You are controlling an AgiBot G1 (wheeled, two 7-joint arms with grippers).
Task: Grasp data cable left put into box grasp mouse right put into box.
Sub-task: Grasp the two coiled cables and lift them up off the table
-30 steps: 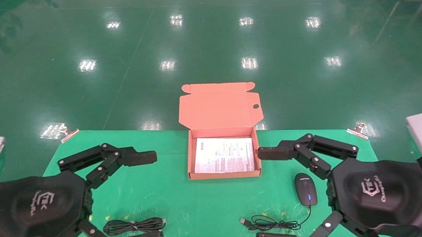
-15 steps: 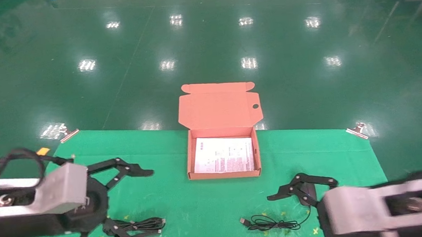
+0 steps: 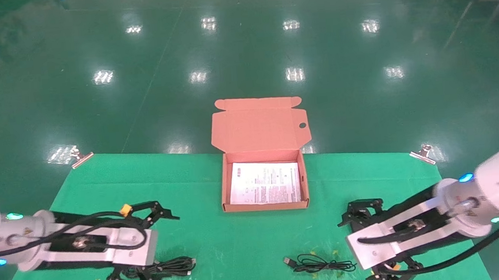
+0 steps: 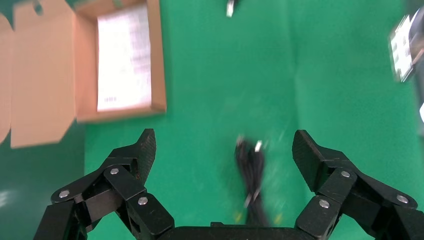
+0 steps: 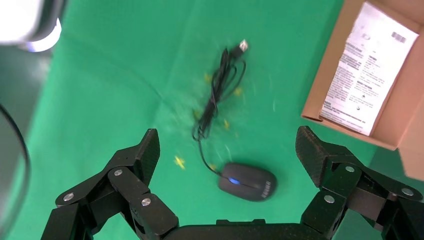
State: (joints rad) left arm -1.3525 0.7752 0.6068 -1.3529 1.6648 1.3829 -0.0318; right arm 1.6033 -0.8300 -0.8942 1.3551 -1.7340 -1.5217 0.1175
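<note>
My left gripper should put the data cable [image 4: 252, 175] into the box, so next it should grab the cable by its tied middle [image 4: 252, 197].
The data cable [image 3: 170, 266] lies in a black looped bundle on the green cloth at the front left. My left gripper [image 3: 156, 252] hovers over it, open and empty. In the left wrist view the cable [image 4: 252, 175] lies between the spread fingers of the left gripper [image 4: 225, 150], nearer one side. The mouse [image 5: 247, 181], black with a blue light, lies between the spread fingers of my open right gripper [image 5: 227, 145]. In the head view the right gripper [image 3: 358, 251] hides the mouse. The mouse cord [image 3: 315, 262] trails left. The orange box [image 3: 223, 190] stands open in the middle, lined with a printed sheet.
The box lid [image 3: 257, 126] stands up behind the box. Metal clips [image 3: 81, 158] [image 3: 424, 154] hold the green cloth at its far corners. The cord's USB plug [image 5: 243, 46] lies toward the box [image 5: 325, 65]. The box also shows in the left wrist view [image 4: 157, 60].
Both arms have swung down from close to the camera to low over the cloth. The left gripper now hangs over the cable, the right over the mouse, which is now hidden in the head view.
</note>
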